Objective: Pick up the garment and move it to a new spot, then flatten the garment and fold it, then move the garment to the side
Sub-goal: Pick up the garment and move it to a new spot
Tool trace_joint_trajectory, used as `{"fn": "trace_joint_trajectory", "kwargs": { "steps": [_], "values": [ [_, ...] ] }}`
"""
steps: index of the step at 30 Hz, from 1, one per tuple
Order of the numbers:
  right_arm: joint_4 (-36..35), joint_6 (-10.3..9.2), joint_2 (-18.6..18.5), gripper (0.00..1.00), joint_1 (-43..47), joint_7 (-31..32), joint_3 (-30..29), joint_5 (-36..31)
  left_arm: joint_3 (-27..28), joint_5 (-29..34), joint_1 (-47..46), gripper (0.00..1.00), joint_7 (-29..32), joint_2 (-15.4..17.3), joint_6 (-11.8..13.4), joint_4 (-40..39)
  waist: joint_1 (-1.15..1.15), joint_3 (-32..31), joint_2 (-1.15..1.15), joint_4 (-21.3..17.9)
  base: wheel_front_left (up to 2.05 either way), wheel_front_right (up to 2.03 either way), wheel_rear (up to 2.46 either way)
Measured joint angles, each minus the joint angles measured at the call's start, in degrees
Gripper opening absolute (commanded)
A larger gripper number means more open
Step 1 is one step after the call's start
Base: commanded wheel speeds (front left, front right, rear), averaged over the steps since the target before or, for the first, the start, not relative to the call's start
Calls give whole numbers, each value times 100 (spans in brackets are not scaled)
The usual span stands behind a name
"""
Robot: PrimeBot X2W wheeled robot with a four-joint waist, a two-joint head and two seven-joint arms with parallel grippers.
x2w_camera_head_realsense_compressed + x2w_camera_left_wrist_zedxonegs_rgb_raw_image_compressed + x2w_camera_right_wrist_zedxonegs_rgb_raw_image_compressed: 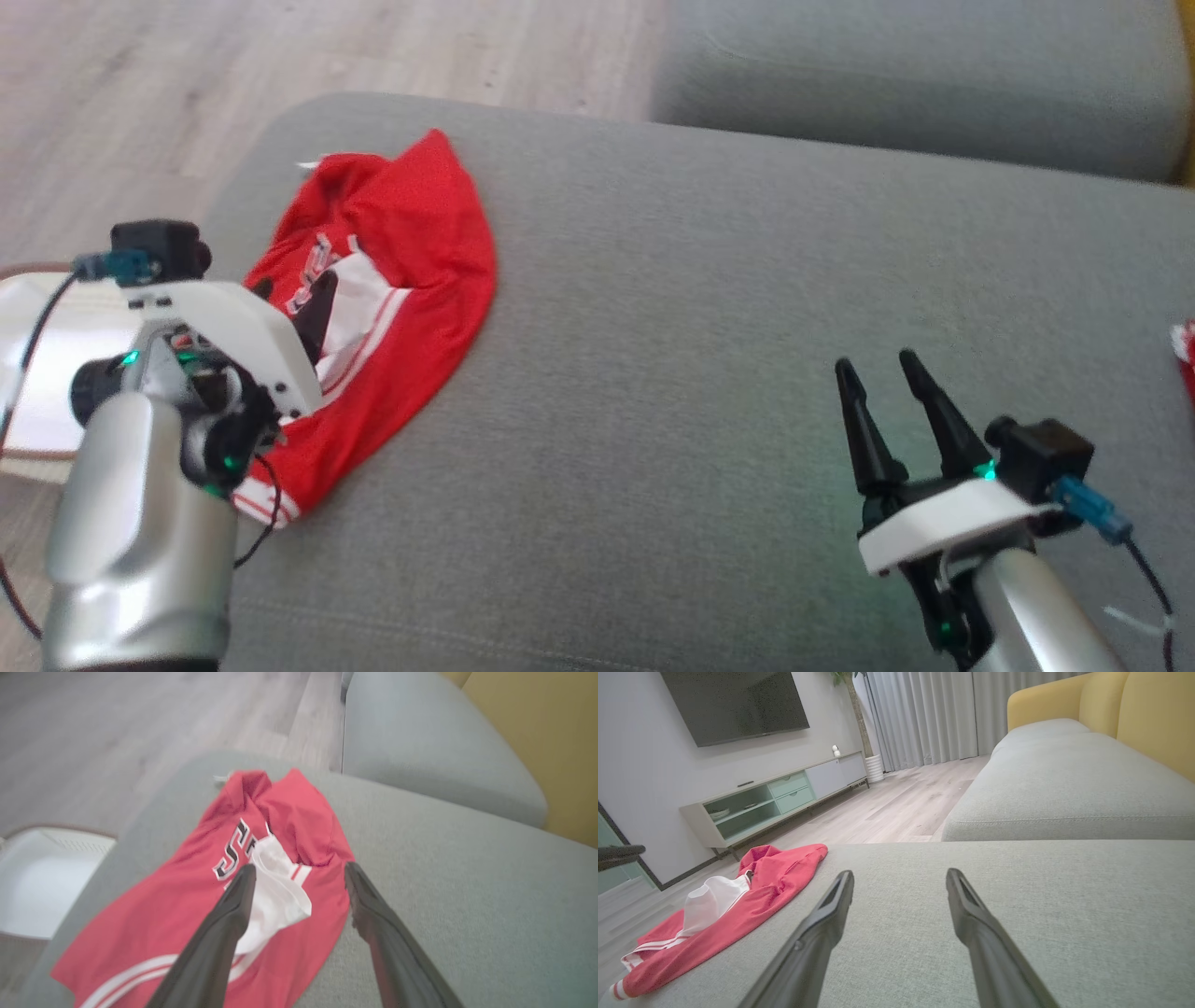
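Observation:
I will next grab the garment by that white fold (356, 293) with my left gripper, since the fold stands up while the red cloth (431, 319) around it lies flat.
The garment (401, 271) is a crumpled red jersey with white stripes and dark lettering, lying at the left end of the grey sofa cushion (709, 308). My left gripper (294, 301) hangs over its middle, partly hidden behind its own white wrist housing. Seen from the left wrist, the left gripper (299, 868) is open, its two fingers astride a white fold of the garment (187, 905); whether they touch the cloth I cannot tell. My right gripper (875, 360) is open over bare cushion at the lower right, well away from the garment. From the right wrist, that gripper (900, 872) holds nothing and the garment (770, 882) lies far left.
A white bin (37, 373) stands on the wooden floor beside the cushion's left edge. A second grey cushion (915, 75) lies beyond a gap at the back. A small red item (1184, 359) shows at the right edge. A yellow backrest (1134, 714) rises behind the sofa.

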Motion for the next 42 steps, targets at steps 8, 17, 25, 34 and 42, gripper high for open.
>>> {"fn": "trace_joint_trajectory", "kwargs": {
  "steps": [8,17,25,34,42],
  "values": [
    [74,0,25,100,-384,-4,85,1,166,-281,-1049,100,1072,125,144,1737,0,305,0,-527,0,0,0],
    [249,0,36,100,-606,-12,178,64,64,-52,-1529,85,1361,482,367,3112,1,678,0,-986,0,0,0],
    [425,0,44,100,-644,-67,189,124,80,-107,-1728,0,1053,517,276,3517,0,659,0,-1017,0,0,0],
    [611,0,94,100,-680,-126,212,208,-305,-79,-1952,0,756,656,-156,3431,0,172,0,-1010,0,0,0],
    [632,0,82,100,-414,-164,13,254,-965,-433,-1985,0,988,633,-204,2348,-1,-238,0,-1099,0,0,0]
  ]
}}
